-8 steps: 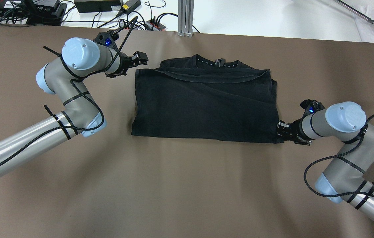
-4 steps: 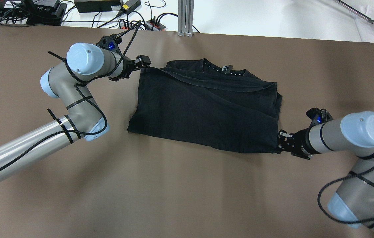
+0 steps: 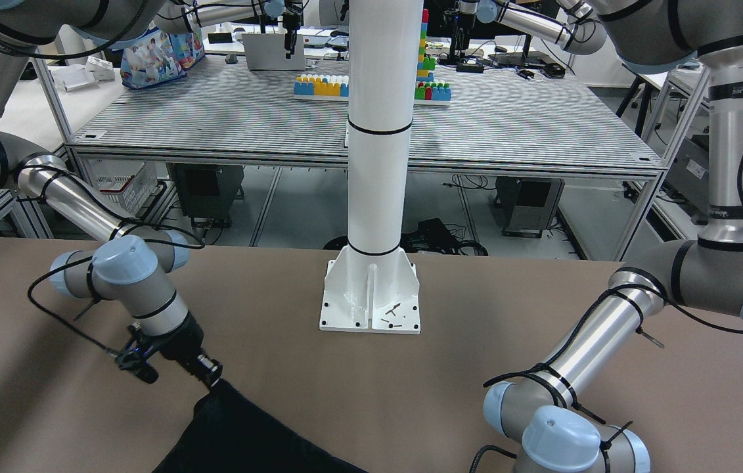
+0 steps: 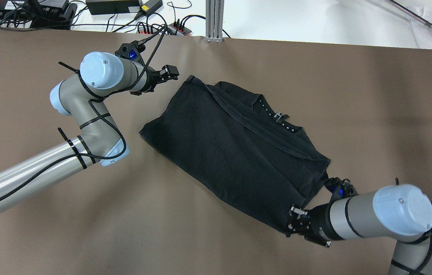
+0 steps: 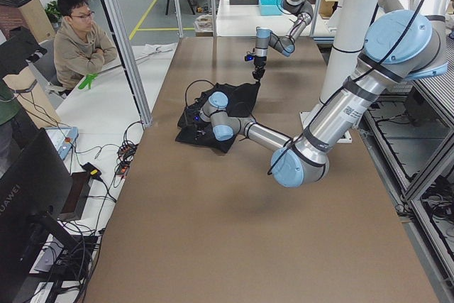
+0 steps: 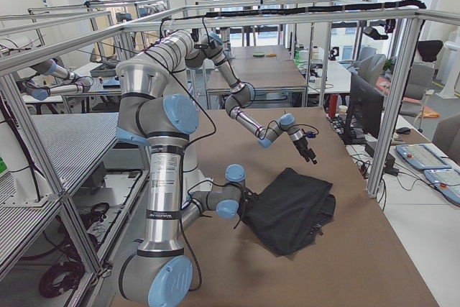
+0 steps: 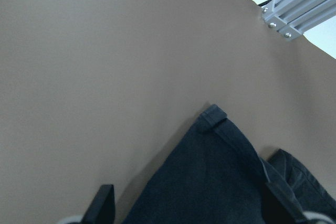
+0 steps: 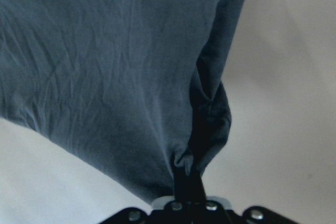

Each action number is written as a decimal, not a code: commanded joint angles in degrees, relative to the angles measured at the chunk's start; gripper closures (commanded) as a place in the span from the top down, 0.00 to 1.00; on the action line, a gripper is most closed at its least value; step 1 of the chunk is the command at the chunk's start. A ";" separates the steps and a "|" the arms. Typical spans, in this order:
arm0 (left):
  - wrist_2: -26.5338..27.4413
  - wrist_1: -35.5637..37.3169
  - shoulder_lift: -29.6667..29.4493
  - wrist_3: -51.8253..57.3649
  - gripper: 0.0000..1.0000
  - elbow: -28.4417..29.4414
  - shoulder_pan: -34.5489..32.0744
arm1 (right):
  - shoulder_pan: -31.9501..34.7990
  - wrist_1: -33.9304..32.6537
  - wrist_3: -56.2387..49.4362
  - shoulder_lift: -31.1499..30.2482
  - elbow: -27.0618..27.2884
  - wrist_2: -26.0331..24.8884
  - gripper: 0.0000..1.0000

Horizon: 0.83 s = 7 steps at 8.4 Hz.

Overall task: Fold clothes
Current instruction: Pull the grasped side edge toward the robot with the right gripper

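My right gripper should keep holding the garment's pinched corner [image 3: 220, 394] and pull it about 9 cm toward the pedestal first, then let go of it on the tabletop beside the pedestal. The corner is still short of that spot, so it's too early to open.
The black garment [image 4: 235, 145] lies folded and diagonal on the brown table [image 4: 216, 244], its dotted collar trim [image 4: 277, 116] facing up. My right gripper [image 4: 294, 223] is shut on the garment's near right corner; the right wrist view shows the fabric [image 8: 121, 77] pinched between the fingers [image 8: 181, 179]. It also shows in the front-facing view [image 3: 213, 381]. My left gripper [image 4: 172, 72] is open and empty, just left of the garment's far corner [image 4: 191, 79]. In the left wrist view that corner [image 7: 210, 116] lies flat between the spread fingers [image 7: 102, 205].
Cables and power supplies [image 4: 112, 5] and an aluminium post [image 4: 214, 19] stand beyond the table's far edge. The robot's white pillar base [image 3: 371, 295] sits at the near edge. A person [image 5: 81, 40] sits at the far side.
My right gripper has dragged its corner toward the robot, swinging the garment from level to diagonal. The far left corner is now just right of my left gripper, which is open.
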 commanded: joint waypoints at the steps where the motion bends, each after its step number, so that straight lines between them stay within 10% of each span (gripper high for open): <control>1: -0.21 0.38 -0.11 -0.10 0.98 -1.35 0.05 | -13.11 -0.06 8.73 0.14 3.46 -1.78 0.00; 3: -0.29 3.96 -0.81 -0.10 0.98 -3.36 0.13 | -20.86 -0.06 9.54 0.14 3.72 -8.44 0.03; 4: -0.21 4.07 -1.42 -0.45 0.98 -3.80 -0.21 | -22.20 -0.06 9.45 0.23 5.29 -8.82 0.89; 7: 0.23 5.30 0.50 -4.40 0.98 -6.80 2.49 | -18.19 -0.06 8.67 0.49 5.75 -8.91 0.95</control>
